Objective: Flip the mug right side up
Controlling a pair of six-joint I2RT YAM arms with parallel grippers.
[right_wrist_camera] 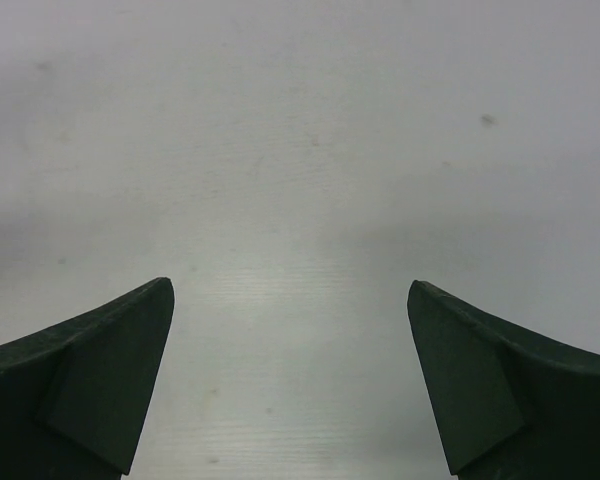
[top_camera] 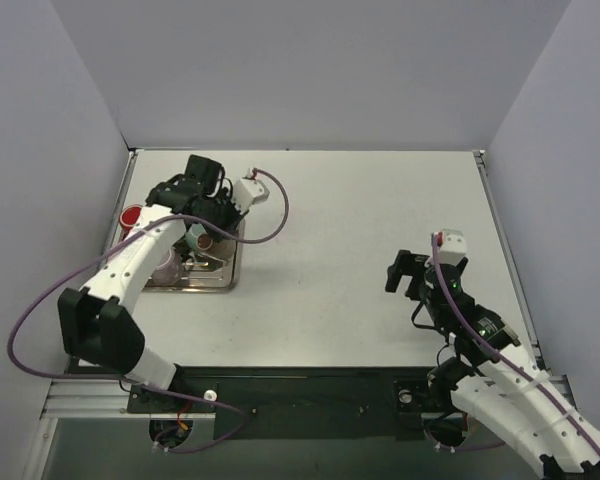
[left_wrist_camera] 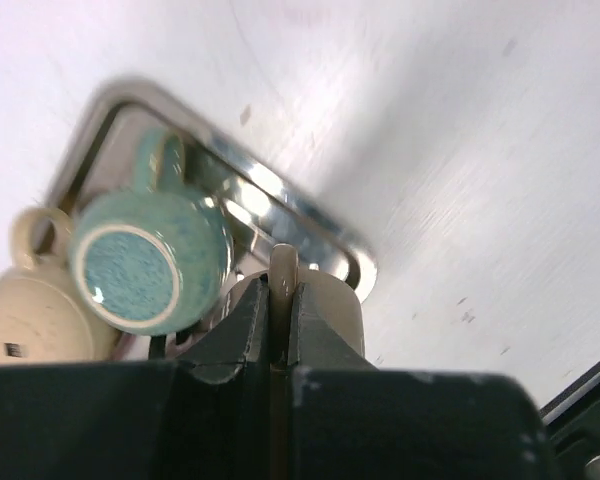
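My left gripper already holds the mug's handle; my right gripper will grab the tan mug's body at its rim [top_camera: 222, 248] to set it upright.
In the left wrist view my left gripper [left_wrist_camera: 280, 305] is shut on the thin handle [left_wrist_camera: 283, 268] of a tan mug [left_wrist_camera: 338, 312], whose body sits just beyond the jaws over the near corner of the metal tray [left_wrist_camera: 315, 218]. From above, the left gripper [top_camera: 202, 236] is over the tray [top_camera: 225, 283] at the table's left side, and the held mug is mostly hidden under it. My right gripper [top_camera: 412, 272] hovers at the right of the table, open [right_wrist_camera: 290, 385] with only bare tabletop between its fingers.
A teal mug [left_wrist_camera: 145, 265] stands upside down in the tray with its base towards the camera. A cream mug [left_wrist_camera: 35, 310] stands beside it, also inverted. A red cup [top_camera: 130, 215] stands in the back left corner of the tray.
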